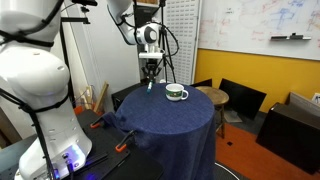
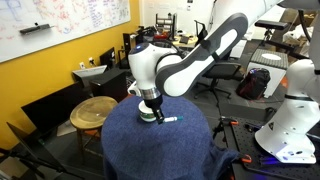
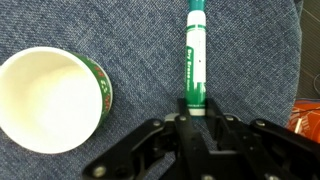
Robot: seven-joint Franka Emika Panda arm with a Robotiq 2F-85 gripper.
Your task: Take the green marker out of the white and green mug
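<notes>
The green marker's lower end is hanging close over the open blue cloth beside the mug [image 1: 177, 93], so my gripper is ready to let go of the green marker.
In the wrist view my gripper [image 3: 190, 112] is shut on one end of the green marker [image 3: 195, 60], which sticks out from the jaws over the blue cloth. The white and green mug [image 3: 45, 100] stands to its left, and its inside looks empty. In both exterior views the gripper [image 1: 150, 74] [image 2: 152, 106] hangs low over the table beside the mug [image 1: 177, 93] [image 2: 146, 116]. The marker [image 1: 150, 85] sticks out sideways from the jaws, outside the mug.
The round table is covered by a blue cloth [image 1: 170, 125] [image 2: 165, 150]. A round wooden stool [image 2: 93, 110] and dark chairs [image 1: 240, 100] stand around it. An orange object [image 3: 308, 118] shows at the right edge of the wrist view.
</notes>
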